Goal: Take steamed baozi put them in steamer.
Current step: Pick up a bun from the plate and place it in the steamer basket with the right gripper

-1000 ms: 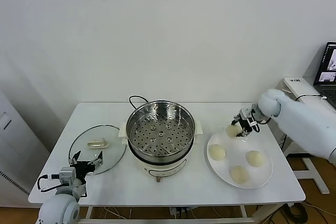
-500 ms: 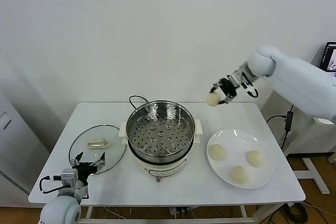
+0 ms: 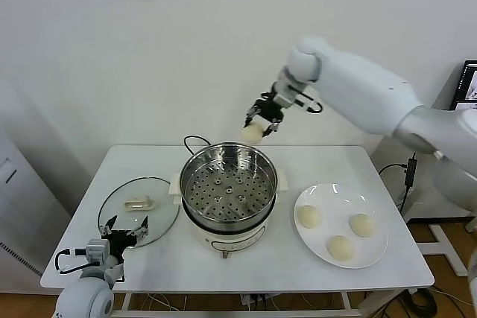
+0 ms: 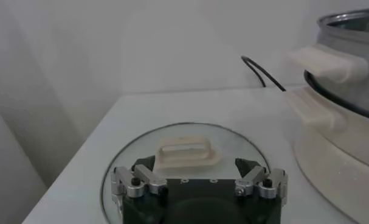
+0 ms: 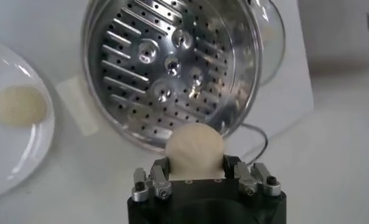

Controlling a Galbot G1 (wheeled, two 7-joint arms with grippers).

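Note:
I need to lower the held baozi (image 3: 252, 134) about 12 cm and move it about 8 cm across, over the steamer, before my right gripper lets go. It is high up beyond the steamer's far rim (image 3: 227, 145) in the head view, so it would miss if I let go now.
My right gripper (image 3: 261, 120) hangs above the far rim of the steamer (image 3: 228, 181), shut on a cream-white baozi (image 3: 253, 133). In the right wrist view that baozi (image 5: 194, 150) sits between the fingers, with the steamer's perforated steel basket (image 5: 172, 67) below and beyond it. Three more baozi lie on the white plate (image 3: 328, 197): one at its left (image 3: 308, 216), one at its right (image 3: 362, 224), one at its front (image 3: 340, 247). My left gripper (image 3: 124, 228) rests open at the table's front left, just before the glass lid (image 4: 184, 152).
The round glass lid (image 3: 139, 210) with a cream handle lies flat left of the steamer. A black cord (image 3: 195, 141) runs behind the pot. A laptop (image 3: 468, 87) stands at the far right, off the table.
My right gripper has lifted one baozi off the plate and carried it up and leftward to above the steamer's far rim. The left arm stays put.

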